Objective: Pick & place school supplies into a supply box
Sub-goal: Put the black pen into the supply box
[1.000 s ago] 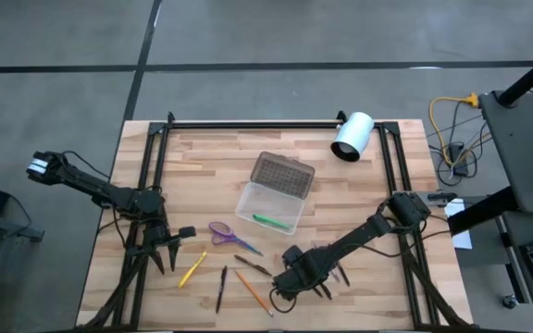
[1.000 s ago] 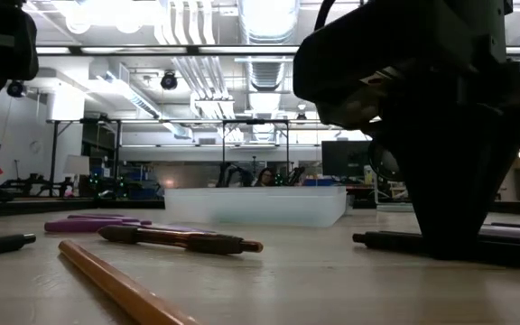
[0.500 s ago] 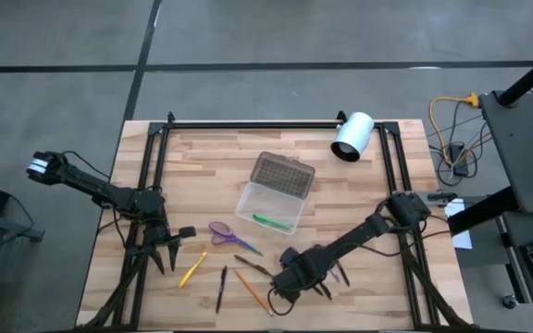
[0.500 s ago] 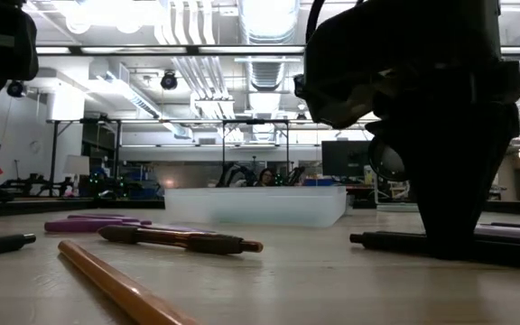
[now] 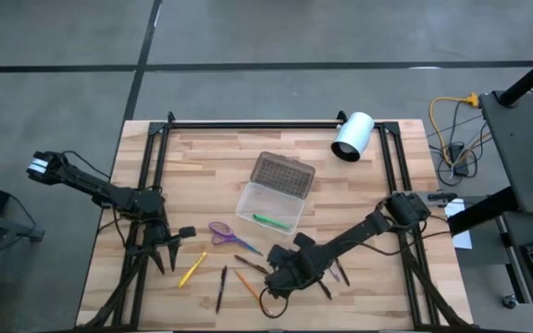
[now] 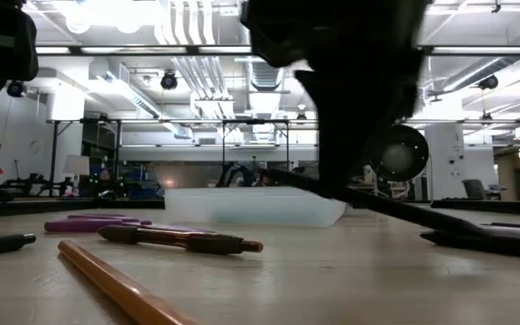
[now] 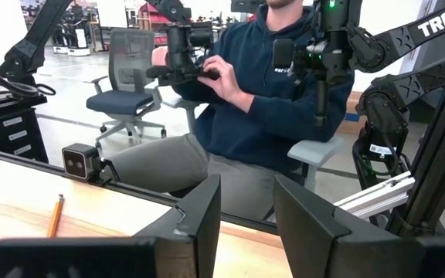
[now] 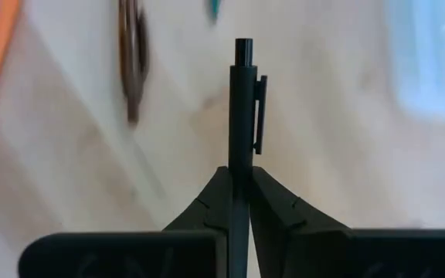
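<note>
My right gripper needs to lift the black pen about 9 cm and move it about 15 cm across, over the supply box (image 8: 437, 58), before it opens to let go. The clip end (image 8: 244, 66) is still over the wood, short of the box.
My right gripper (image 5: 283, 274) hangs over the near middle of the table, shut on a black pen (image 8: 242, 100). The clear supply box (image 5: 268, 208) stands open on the table's middle. Its grey dotted lid (image 5: 282, 173) is swung back, and a green pen (image 5: 272, 220) lies inside. The purple scissors (image 5: 222, 232), a brown pen (image 6: 179, 239), an orange pencil (image 6: 120, 287), a yellow pen (image 5: 192, 269) and another black pen (image 5: 221, 288) lie flat on the wood. My left gripper (image 7: 246, 212) waits, open, at the table's left edge. My right gripper pinches the black pen's barrel (image 8: 242, 158) between its two fingers (image 8: 213, 202). The fingers point down, across the pen, and its clip end (image 8: 243, 48) sticks out to one side of the fingertips. In the low view the pen (image 6: 377, 200) slants, with its held end raised off the table.
A white cylinder (image 5: 352, 136) lies at the far right of the table, and dark frame rails run along the left, far and right sides. Two more dark pens (image 6: 486, 239) lie right of my right gripper. A person (image 7: 261, 100) sits beyond the table.
My right gripper has risen and shifted toward the table's left, taking the black pen along. The pen lay flat on the wood under the part-open fingers; now its held end is lifted and it slants.
</note>
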{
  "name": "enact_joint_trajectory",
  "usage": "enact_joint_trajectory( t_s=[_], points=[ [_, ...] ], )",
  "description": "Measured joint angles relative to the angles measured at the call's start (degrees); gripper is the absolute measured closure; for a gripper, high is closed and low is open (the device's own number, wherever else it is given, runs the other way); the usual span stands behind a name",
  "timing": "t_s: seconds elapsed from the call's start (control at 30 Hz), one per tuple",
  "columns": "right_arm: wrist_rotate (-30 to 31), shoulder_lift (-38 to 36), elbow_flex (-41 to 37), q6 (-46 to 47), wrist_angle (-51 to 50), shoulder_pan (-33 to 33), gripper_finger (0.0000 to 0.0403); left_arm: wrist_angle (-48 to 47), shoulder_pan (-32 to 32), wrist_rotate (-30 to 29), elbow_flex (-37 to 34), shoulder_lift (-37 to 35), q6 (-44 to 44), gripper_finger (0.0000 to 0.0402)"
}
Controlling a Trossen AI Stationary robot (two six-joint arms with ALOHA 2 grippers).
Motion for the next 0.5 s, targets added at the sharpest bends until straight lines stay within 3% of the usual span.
enact_joint_trajectory(
  t_s=[0.5],
  points=[
    [22.2, -0.2, 2.5, -16.6, 0.8, -2.6, 0.039, 0.0, 0.0, 0.0, 0.0, 0.0, 0.0, 0.0297]
  ],
)
